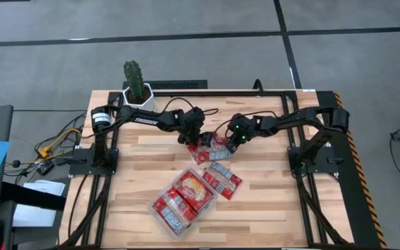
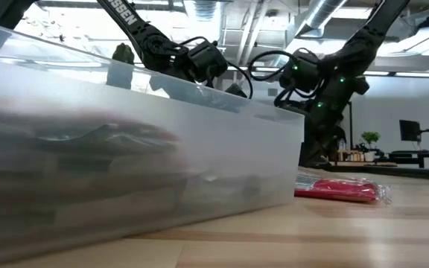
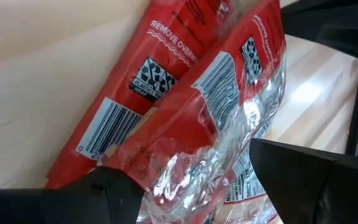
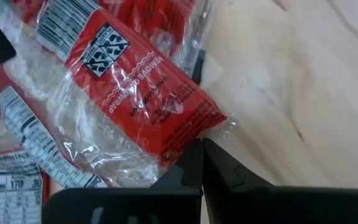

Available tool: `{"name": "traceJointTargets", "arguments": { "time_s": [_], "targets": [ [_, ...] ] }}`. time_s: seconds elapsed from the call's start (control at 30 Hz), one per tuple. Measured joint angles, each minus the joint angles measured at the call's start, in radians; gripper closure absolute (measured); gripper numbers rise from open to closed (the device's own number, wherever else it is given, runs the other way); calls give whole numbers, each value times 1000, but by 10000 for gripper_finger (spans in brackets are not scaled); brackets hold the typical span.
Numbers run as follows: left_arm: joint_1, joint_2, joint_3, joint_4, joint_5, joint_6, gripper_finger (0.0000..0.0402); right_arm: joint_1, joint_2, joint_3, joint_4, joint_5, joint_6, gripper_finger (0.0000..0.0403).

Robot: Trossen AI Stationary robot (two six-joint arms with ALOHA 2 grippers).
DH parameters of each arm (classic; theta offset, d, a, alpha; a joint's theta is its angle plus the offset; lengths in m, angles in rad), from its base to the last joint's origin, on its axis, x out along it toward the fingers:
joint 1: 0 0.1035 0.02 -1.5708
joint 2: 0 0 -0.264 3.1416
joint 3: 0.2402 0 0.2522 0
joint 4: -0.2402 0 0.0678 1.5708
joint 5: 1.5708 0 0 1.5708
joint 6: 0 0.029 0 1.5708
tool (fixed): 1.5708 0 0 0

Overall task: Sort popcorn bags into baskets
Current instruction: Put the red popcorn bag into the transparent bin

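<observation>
My left gripper should close on the red popcorn bag now. The gripper's open fingers are on both sides of the crumpled clear wrap.
Two or three red popcorn bags (image 1: 212, 148) in clear wrap lie bunched at the table's middle, between both grippers. My left gripper (image 1: 193, 137) (image 3: 185, 193) is open, with its fingers either side of one bag's crumpled clear wrap (image 3: 229, 143). I cannot tell whether they touch it. My right gripper (image 1: 233, 142) (image 4: 201, 155) is shut at the end of the same bag (image 4: 135, 81). Nearer the table's front edge, the clear tray (image 1: 160, 217) (image 2: 125, 149) holds several bags. Two more bags (image 1: 221, 179) lie flat beside it; the low view shows one (image 2: 341, 190). My right gripper pinches the red bag by its end edge (image 4: 188, 138), where the clear wrap seal sticks out. The two fingers (image 4: 222, 171) meet right at that edge and come from the table's right side, slanting down. The rest of the bag stretches away from the fingertips, over the other bags.
A white pot with a cactus (image 1: 136, 87) stands near the far left corner, behind my left arm. A black frame runs along the table's edges (image 1: 269, 94). Bare wood shows on the near right (image 1: 269, 208) and the left (image 1: 127, 173).
</observation>
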Motion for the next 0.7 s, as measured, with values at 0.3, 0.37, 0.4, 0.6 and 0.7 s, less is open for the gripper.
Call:
{"name": "traceJointTargets", "arguments": {
  "time_s": [0.3, 0.37, 0.4, 0.6, 0.7],
  "targets": [
    [2, 0, 0, 5, 40, -9, 229, -9, -9, 0, -1, -5, -1, 369],
    [2, 0, 0, 7, 45, -7, 265, -9, -9, 0, -2, -5, -1, 370],
    [2, 0, 0, 6, 45, 0, 284, -9, -9, -1, -2, -5, -1, 371],
    [16, -1, 0, 17, 103, 46, 388, -28, -47, 3, -26, -6, -11, 383],
    [32, -6, 0, 32, 153, 46, 389, -57, -113, 13, -78, -8, -43, 384]
  ]
}}
